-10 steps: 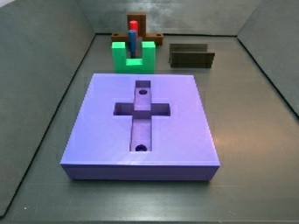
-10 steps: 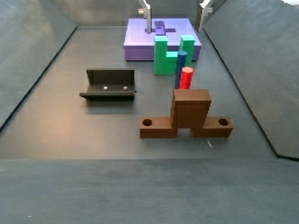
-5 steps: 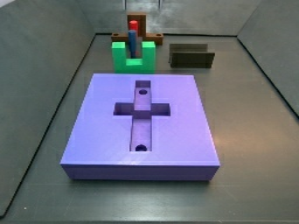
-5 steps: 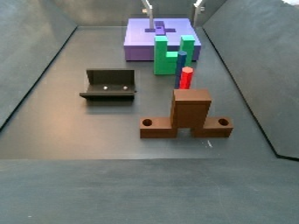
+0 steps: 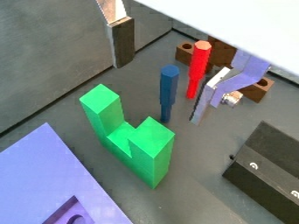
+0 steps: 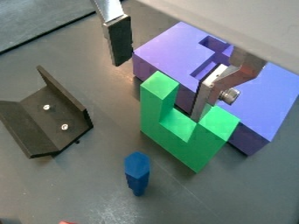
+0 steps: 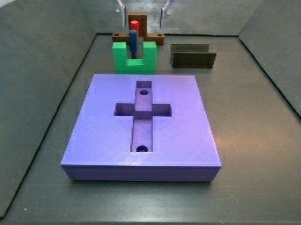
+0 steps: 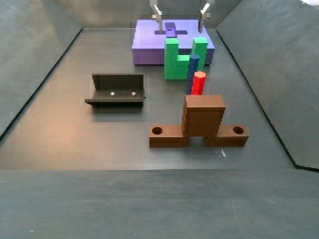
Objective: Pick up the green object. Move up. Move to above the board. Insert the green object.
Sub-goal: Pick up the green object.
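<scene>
My gripper should next grab the green object by one upright arm [image 7: 150,53] [image 5: 152,138] to put the object into the hole of the board.
The green object [image 7: 134,54] is a bright green U-shaped piece standing on the floor just beyond the far end of the board [image 7: 112,132]. It also shows in the other side view [image 8: 182,62] and in both wrist views [image 5: 128,136] [image 6: 176,124]. The board is a large purple-blue slab with a cross-shaped recess and it shows beside the green object in a wrist view [image 6: 176,57]. My gripper [image 7: 143,10] hangs open and empty above the green object, with one finger [image 5: 121,39] on each side [image 6: 216,92]. It touches nothing.
A thin blue peg [image 5: 170,87] and a red peg [image 5: 200,66] stand just behind the green object. A brown block with round holes [image 8: 200,121] stands beyond them. The dark fixture [image 8: 116,91] stands to one side [image 7: 193,57]. Grey walls close in the floor.
The gripper has moved from the pegs' side, towards the board, to over the green object and has come lower. It stays open. The pieces have not moved.
</scene>
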You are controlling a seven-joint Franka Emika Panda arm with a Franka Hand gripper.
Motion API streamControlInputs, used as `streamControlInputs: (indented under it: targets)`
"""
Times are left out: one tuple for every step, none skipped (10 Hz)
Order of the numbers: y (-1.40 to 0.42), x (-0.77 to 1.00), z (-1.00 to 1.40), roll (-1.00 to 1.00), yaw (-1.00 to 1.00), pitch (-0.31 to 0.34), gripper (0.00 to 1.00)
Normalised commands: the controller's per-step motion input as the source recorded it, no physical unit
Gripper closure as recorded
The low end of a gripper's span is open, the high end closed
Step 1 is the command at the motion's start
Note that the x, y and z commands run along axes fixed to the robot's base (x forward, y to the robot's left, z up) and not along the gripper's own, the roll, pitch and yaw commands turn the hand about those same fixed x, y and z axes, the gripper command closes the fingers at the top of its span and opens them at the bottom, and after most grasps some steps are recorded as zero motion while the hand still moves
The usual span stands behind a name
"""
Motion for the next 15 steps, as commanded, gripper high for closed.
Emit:
streamControlInputs:
  targets:
    - [-0.34,0.43,-0.14,0.11,0.31,0.036,0.0]
    - [-0.38,0.51,-0.26,0.15,0.37,0.039,0.0]
    - [-0.35,0.39,-0.31,0.14,0.41,0.014,0.0]
    - [-0.18,0.3,-0.3,0.06,0.42,0.0,0.0]
    - [-0.03,0.04,-0.44,0.11,0.27,0.0,0.0]
    - [0.0,-0.07,-0.32,0.15,0.15,0.0,0.0]
    - [0.0,-0.04,-0.27,0.12,0.0,0.0,0.0]
    - [0.0,0.0,-0.32,0.16,-0.07,0.0,0.0]
    - [0.0,0.0,-0.31,0.18,-0.13,0.006,0.0]
    - [0.0,0.0,-0.27,0.13,-0.07,0.009,0.0]
    - [0.0,0.0,-0.13,0.09,-0.01,0.0,0.0]
    - [0.0,0.0,0.0,0.05,0.0,0.0,0.0]
    - [0.0,0.0,0.0,0.0,0.0,0.0,0.0]
    - [0.0,0.0,0.0,0.0,0.0,0.0,1.0]
    - [0.0,0.0,0.0,0.0,0.0,0.0,1.0]
